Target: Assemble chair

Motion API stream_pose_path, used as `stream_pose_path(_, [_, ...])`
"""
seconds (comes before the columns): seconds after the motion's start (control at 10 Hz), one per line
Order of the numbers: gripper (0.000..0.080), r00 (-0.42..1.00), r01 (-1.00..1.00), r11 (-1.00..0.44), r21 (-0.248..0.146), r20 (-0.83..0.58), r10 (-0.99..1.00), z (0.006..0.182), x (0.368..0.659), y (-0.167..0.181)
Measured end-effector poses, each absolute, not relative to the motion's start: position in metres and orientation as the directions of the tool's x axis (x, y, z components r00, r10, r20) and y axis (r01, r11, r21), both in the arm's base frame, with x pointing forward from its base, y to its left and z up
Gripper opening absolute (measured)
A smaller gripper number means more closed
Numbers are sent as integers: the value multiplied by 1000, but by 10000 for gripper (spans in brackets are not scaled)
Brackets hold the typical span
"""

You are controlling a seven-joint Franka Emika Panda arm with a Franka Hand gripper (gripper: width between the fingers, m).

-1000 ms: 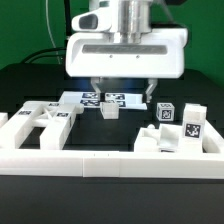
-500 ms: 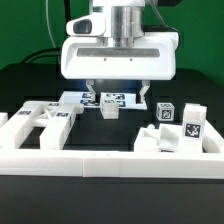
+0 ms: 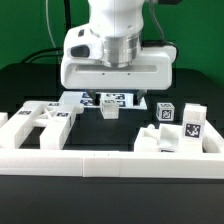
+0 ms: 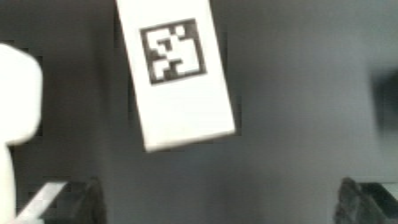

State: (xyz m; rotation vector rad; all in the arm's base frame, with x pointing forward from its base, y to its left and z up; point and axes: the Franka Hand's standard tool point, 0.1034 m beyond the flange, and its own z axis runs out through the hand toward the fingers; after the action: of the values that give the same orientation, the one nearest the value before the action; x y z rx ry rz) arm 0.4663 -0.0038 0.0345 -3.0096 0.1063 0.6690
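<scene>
My fingers are still short of the tagged bar, so closing now would miss. My gripper should move about 3 cm toward the bar and lower about 2 cm first, then close on it.
The chair is in loose white tagged pieces. A flat panel [image 3: 40, 120] lies at the exterior view's left, and tagged blocks [image 3: 190, 124] stand at its right. A small block [image 3: 108, 111] sits in the middle. My gripper [image 3: 118, 96] hangs over the middle back of the table, its big white hand hiding most of the fingers. In the wrist view a white bar [image 4: 182, 80] with one tag lies below, beyond the gripper [image 4: 217, 200]. The dark fingertips [image 4: 61, 200] stand far apart with only dark table between them. Another white piece [image 4: 15, 95] shows at the edge.
The marker board [image 3: 112, 99] lies flat behind the small block, partly under the hand. A low white border wall [image 3: 100, 161] runs along the front. Black cables hang at the back.
The hand has come down and shifted a little to the exterior view's left, the fingertips still showing below it. The jaws stay wide. No piece has moved.
</scene>
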Motion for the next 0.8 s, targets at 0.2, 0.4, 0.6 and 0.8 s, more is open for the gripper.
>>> stream_pose_path(0.2, [649, 842, -81, -996, -47, -538, -43, 33, 464, -1])
stream_pose_path(0.4, [649, 804, -9, -1000, -12, -595, 0, 24, 461, -7])
stream_pose_path(0.6, [649, 792, 67, -998, 11, -609, 46, 23, 456, -6])
stream_pose_path(0.8, [649, 782, 65, -998, 12, -622, 44, 21, 456, -7])
